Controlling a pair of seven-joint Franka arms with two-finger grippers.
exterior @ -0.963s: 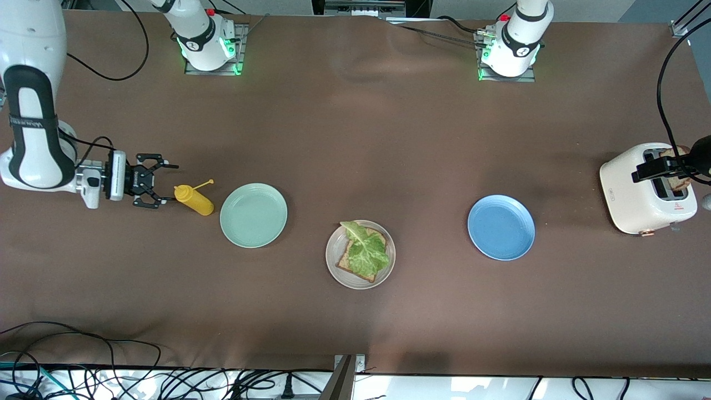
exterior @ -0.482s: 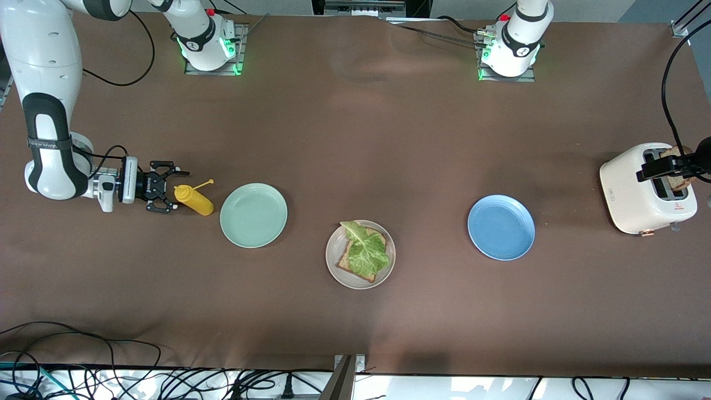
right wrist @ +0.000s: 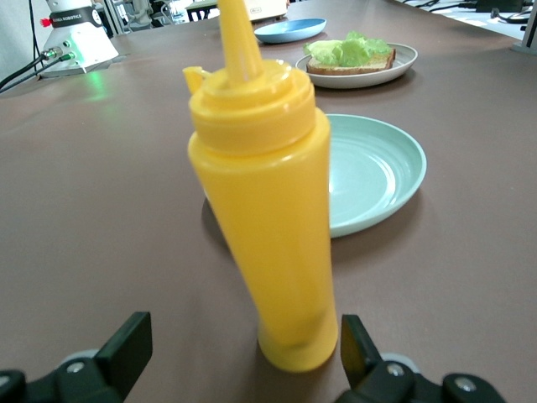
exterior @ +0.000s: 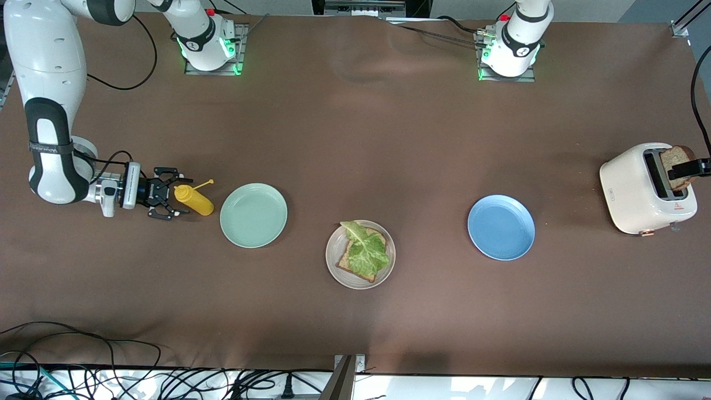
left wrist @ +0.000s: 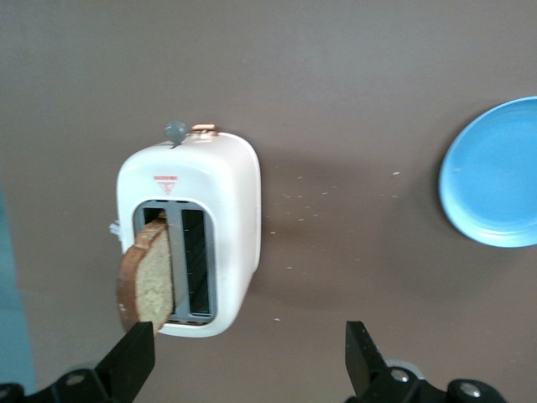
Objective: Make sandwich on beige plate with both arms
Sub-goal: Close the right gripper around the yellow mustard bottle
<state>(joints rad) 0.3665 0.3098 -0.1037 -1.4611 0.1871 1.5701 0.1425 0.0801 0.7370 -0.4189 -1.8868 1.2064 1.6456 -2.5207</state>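
Note:
The right gripper grabs the yellow squeeze bottle by its lower body (exterior: 198,203) next, to squeeze sauce over the lettuce (exterior: 367,252) on the beige plate.
The beige plate (exterior: 333,265) stands near the table's middle and holds a brown bread slice (exterior: 347,261) with a green lettuce leaf (exterior: 366,251) on top. It also shows in the right wrist view (right wrist: 401,64). A second bread slice (exterior: 676,165) stands up out of a white toaster (exterior: 630,194) at the left arm's end. My left gripper (left wrist: 247,365) is open over the table beside the toaster, one finger close to that slice (left wrist: 147,281). My right gripper (exterior: 171,195) is open low at a yellow squeeze bottle (exterior: 195,202), whose base (right wrist: 294,336) stands between the fingers.
A mint green plate (exterior: 253,215) lies beside the bottle, toward the beige plate. A blue plate (exterior: 501,227) lies between the beige plate and the toaster. Cables run along the table edge nearest the front camera.
My right gripper has moved along the table up to the yellow bottle. My left gripper has drawn away from the toaster top toward the table's end, uncovering the bread slice.

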